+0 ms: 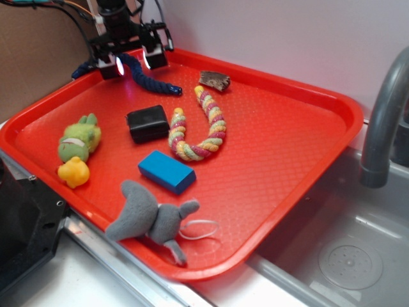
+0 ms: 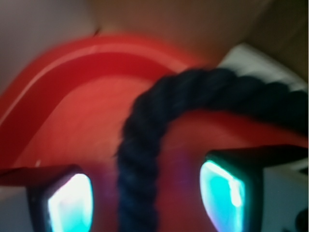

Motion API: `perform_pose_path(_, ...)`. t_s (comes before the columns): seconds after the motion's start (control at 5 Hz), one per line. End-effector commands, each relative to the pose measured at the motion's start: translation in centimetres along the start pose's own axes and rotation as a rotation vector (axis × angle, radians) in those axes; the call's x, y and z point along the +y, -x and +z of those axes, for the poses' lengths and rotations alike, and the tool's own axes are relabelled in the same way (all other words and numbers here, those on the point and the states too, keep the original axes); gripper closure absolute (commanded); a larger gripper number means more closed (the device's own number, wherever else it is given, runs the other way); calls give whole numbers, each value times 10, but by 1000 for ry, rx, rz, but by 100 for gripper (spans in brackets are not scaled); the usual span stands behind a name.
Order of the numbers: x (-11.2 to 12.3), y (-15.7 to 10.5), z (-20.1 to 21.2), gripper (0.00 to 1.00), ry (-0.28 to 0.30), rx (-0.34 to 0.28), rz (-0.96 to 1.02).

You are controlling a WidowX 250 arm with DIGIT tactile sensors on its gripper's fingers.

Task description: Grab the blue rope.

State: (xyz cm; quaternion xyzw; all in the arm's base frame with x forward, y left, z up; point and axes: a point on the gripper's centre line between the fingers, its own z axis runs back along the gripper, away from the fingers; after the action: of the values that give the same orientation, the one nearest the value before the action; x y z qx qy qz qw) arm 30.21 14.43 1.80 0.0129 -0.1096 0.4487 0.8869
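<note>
I should next grab the blue rope by its middle part (image 1: 133,66) with my gripper to lift it off the red tray.
The blue rope (image 1: 153,82) is a dark navy twisted cord lying at the back left of the red tray (image 1: 287,147). One end hangs over the tray's far left rim. My gripper (image 1: 133,62) hangs over the rope near that rim, open, with a glowing pad on each side of the cord. In the wrist view the blue rope (image 2: 140,164) runs up between the two lit fingertips (image 2: 70,203) and bends to the right; red tray shows on both sides of it, so the pads do not touch it. The gripper (image 2: 147,205) holds nothing.
On the tray lie a yellow-pink-green rope (image 1: 198,128), a black box (image 1: 147,123), a bright blue block (image 1: 167,171), a green and yellow plush (image 1: 78,148), a grey plush (image 1: 150,217) and a brown piece (image 1: 215,80). A sink (image 1: 345,256) with a grey tap (image 1: 383,121) is at the right.
</note>
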Motion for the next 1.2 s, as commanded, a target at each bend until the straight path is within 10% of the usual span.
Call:
perform_pose_path(0.0, 8, -11, 18, 100, 25, 39, -46)
perform_pose_path(1.0, 4, 103, 212, 100, 169, 22, -552)
